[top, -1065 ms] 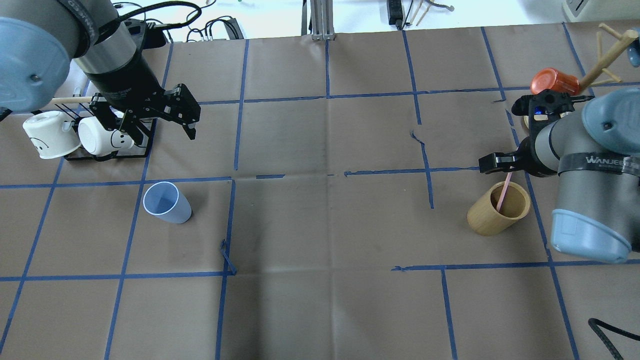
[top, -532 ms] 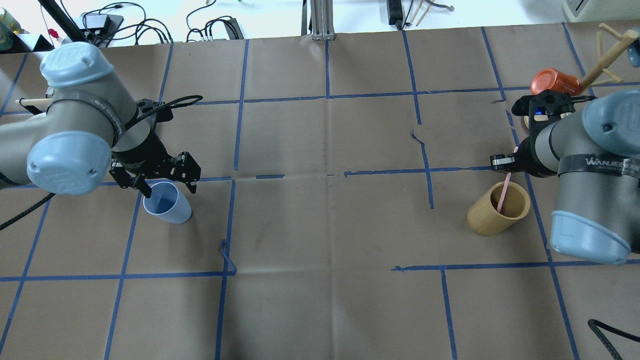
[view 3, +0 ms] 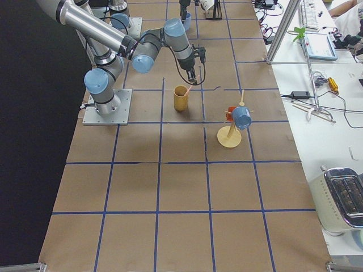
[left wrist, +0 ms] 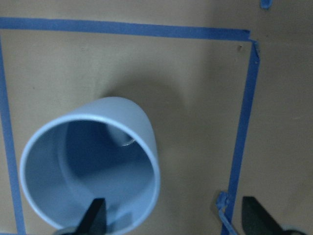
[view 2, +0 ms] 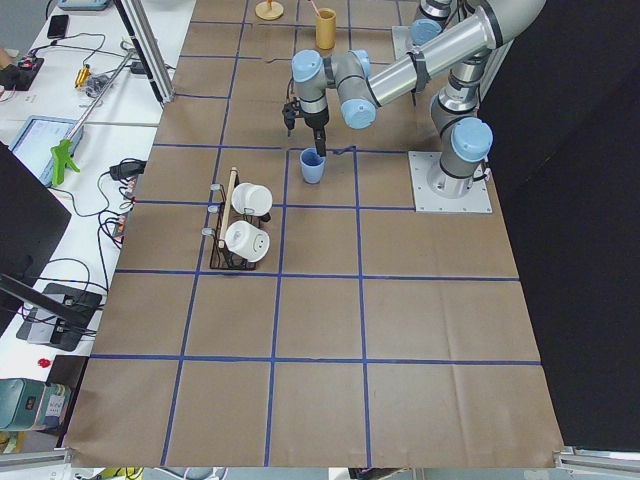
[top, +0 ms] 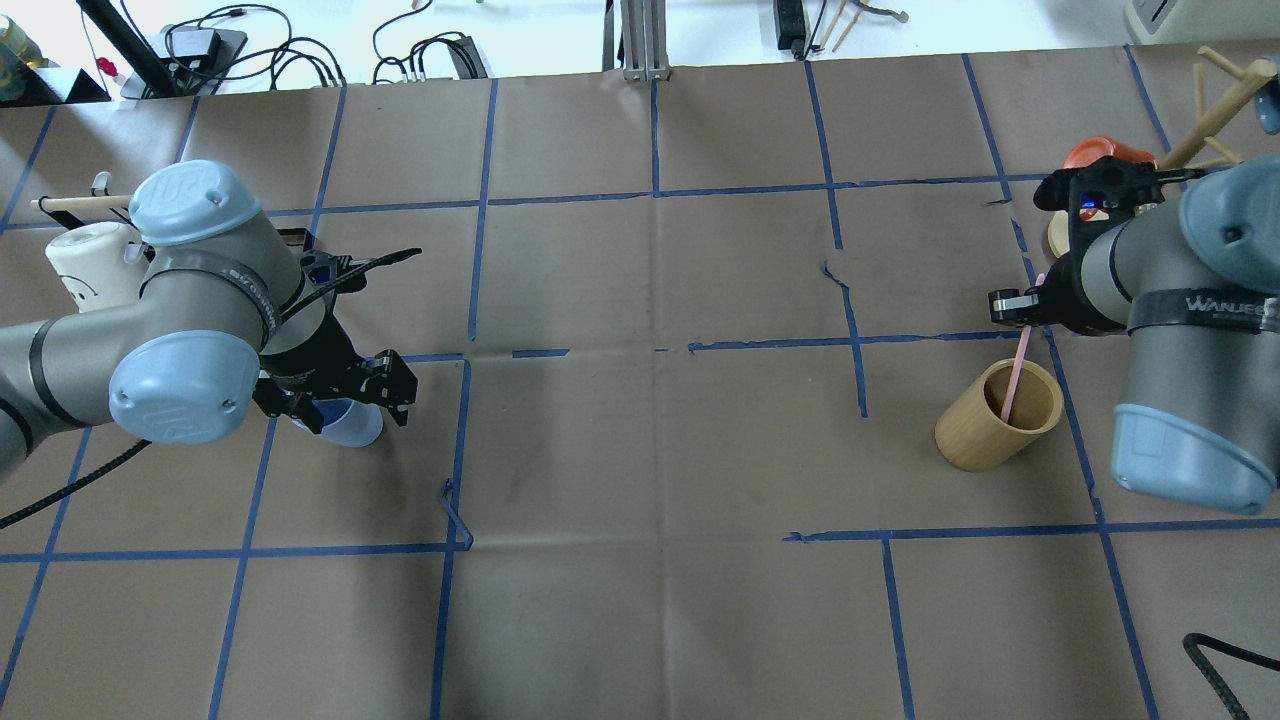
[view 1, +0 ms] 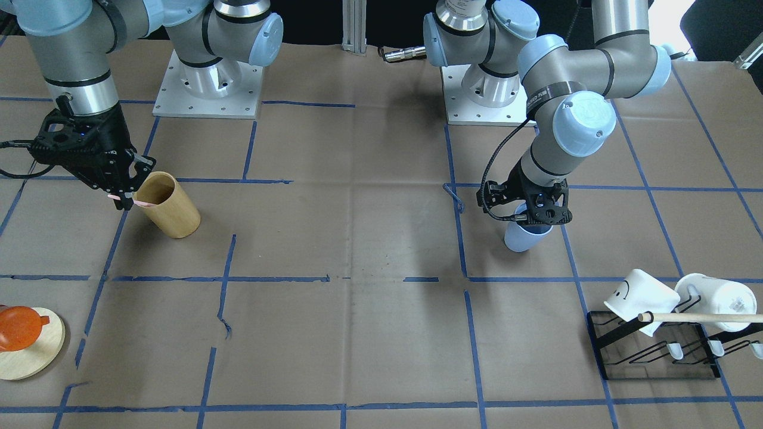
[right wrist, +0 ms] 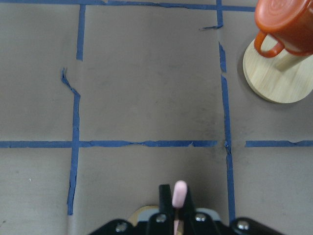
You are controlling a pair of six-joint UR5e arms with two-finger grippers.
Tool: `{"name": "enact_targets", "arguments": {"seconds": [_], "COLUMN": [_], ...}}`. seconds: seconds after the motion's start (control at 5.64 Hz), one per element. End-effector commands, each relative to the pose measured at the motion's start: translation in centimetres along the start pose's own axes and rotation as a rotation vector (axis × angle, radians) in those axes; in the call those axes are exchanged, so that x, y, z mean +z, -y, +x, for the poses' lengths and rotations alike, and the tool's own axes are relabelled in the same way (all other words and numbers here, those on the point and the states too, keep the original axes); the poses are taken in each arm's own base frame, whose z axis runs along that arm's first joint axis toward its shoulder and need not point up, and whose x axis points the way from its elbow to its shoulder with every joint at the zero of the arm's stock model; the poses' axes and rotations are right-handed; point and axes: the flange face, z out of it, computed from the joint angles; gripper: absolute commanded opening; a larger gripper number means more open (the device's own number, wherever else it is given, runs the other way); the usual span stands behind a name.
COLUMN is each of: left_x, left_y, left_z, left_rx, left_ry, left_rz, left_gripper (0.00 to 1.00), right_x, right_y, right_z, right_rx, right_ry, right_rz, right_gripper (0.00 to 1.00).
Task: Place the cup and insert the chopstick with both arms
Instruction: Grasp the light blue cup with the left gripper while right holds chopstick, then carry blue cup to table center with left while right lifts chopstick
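Note:
I need to pick up the light blue cup by its rim (left wrist: 154, 171) with my left gripper next, to place it for the chopstick.
The light blue cup (top: 358, 426) stands upright on the table's left side, and it also shows in the front view (view 1: 520, 239) and the left wrist view (left wrist: 93, 166). My left gripper (top: 350, 408) (left wrist: 173, 219) is open and low over it, with one finger at the cup's rim and the other outside it. My right gripper (top: 1025, 306) (right wrist: 176, 208) is shut on the top of a pink chopstick (top: 1015, 375) (right wrist: 180, 192). The stick's lower end hangs inside the tan wooden cup (top: 995, 418) (view 1: 170, 205).
Two white mugs (view 1: 644, 292) lie on a black rack (view 1: 656, 369) with a long wooden dowel (view 1: 697, 317), behind my left arm. An orange mug (right wrist: 288, 22) hangs on a wooden mug tree (right wrist: 276, 81) beyond my right gripper. A black cable (top: 1225, 660) lies at the near right.
My left arm has swung from the mug rack to the blue cup and come down around its rim. My right gripper has shifted slightly away with the chopstick still in the wooden cup.

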Motion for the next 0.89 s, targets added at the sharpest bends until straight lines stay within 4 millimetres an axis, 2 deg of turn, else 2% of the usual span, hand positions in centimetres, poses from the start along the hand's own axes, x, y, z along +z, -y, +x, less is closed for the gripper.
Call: {"name": "enact_targets", "arguments": {"seconds": [0.0, 0.18, 0.35, 0.53, 0.71], "left_x": [0.2, 0.2, 0.2, 0.0, -0.4], "left_y": [0.4, 0.4, 0.4, 0.4, 0.4], "left_z": [0.1, 0.1, 0.1, 0.1, 0.1], "left_rx": [0.005, 0.004, 0.002, 0.003, -0.003], "left_ry": [0.001, 0.001, 0.001, 0.002, 0.003], "left_rz": [0.014, 0.015, 0.015, 0.02, 0.032], "left_gripper": [0.75, 0.52, 0.16, 0.0, 0.0], "right_x": [-6.4, -10.0, -12.7, -14.6, -14.7], "right_y": [4.7, 7.2, 9.7, 12.1, 14.0], "right_z": [0.8, 1.0, -0.8, -3.6, -6.3], "right_rx": [0.006, 0.001, -0.028, 0.008, 0.003], "right_ry": [0.029, 0.057, 0.082, 0.091, 0.085], "right_rz": [-0.086, -0.173, -0.226, -0.266, -0.285], "right_gripper": [0.09, 0.09, 0.09, 0.09, 0.09]}}
